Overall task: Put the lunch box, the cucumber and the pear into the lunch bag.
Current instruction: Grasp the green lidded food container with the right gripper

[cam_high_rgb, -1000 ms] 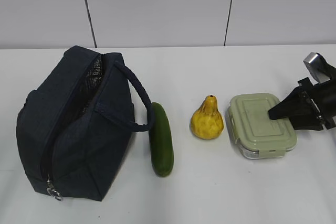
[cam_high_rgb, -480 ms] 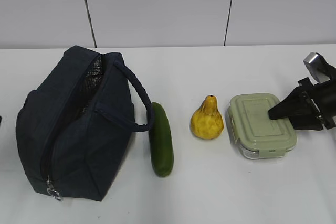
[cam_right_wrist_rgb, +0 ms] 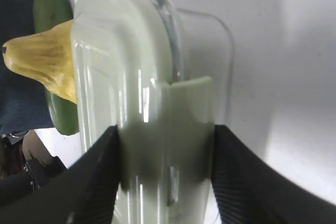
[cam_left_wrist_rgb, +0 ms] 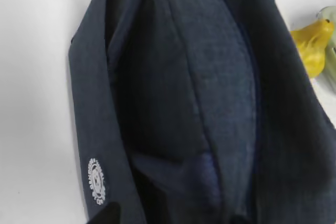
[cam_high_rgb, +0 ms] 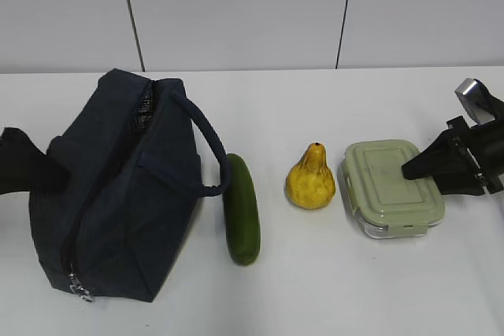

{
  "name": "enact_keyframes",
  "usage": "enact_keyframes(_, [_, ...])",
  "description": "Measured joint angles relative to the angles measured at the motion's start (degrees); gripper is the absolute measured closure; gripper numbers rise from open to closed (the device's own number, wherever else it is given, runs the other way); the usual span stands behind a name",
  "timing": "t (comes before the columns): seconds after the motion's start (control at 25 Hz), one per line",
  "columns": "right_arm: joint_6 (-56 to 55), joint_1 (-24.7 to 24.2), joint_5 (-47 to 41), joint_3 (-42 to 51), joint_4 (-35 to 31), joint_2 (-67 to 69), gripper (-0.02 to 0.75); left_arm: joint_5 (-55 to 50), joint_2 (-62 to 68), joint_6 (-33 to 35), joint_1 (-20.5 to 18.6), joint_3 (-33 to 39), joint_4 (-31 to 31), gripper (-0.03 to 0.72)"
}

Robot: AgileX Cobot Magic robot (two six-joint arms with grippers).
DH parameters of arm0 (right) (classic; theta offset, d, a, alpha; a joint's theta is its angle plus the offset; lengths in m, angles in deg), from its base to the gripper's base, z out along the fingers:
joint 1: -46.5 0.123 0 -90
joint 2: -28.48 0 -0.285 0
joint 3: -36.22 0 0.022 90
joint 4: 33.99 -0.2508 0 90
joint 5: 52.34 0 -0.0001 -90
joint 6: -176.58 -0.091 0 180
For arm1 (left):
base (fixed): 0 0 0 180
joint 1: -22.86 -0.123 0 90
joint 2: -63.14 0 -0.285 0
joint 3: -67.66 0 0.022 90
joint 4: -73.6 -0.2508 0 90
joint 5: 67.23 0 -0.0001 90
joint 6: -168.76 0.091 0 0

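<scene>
Next, my left gripper grabs the lunch bag by the raised fold along its side [cam_left_wrist_rgb: 181, 176], since the bag's fabric spreads wide and slack.
The dark navy lunch bag [cam_high_rgb: 118, 194] lies at the left of the table, its zipper slit on top nearly closed. My left gripper [cam_high_rgb: 31, 164] comes in from the left edge against the bag's side. In the left wrist view its jaws [cam_left_wrist_rgb: 170, 219] stand apart, open, with bag fabric [cam_left_wrist_rgb: 210, 77] filling the frame. The cucumber [cam_high_rgb: 241, 210] lies just right of the bag, then the pear [cam_high_rgb: 311, 180] stands upright. The lunch box [cam_high_rgb: 390, 186] rests on the table, and my right gripper [cam_high_rgb: 413, 171] is shut on its right end, fingers pressed on both sides [cam_right_wrist_rgb: 165, 182].
The white table [cam_high_rgb: 354, 289] runs back to a pale panelled wall [cam_high_rgb: 236, 13]. A strap handle [cam_high_rgb: 206, 139] of the bag arches over toward the cucumber. A metal zipper ring [cam_high_rgb: 79, 293] hangs at the bag's near end.
My left arm has come into the exterior view from the left and now meets the bag, whose top opening has narrowed. The right gripper and lunch box have not moved.
</scene>
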Motion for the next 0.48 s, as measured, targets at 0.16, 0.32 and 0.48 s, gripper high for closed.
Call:
enact_keyframes(0.16, [0.0,0.0,0.0,0.0,0.0,0.0,0.352,0.4,4.8,0.0,0.0,-0.3,2.0,0.365])
enact_keyframes(0.32, [0.0,0.0,0.0,0.0,0.0,0.0,0.352,0.5,6.5,0.1,0.0,-0.4,2.7,0.595])
enact_keyframes(0.48, [0.0,0.0,0.1,0.0,-0.1,0.0,0.352,0.5,6.5,0.4,0.0,-0.6,4.3,0.675])
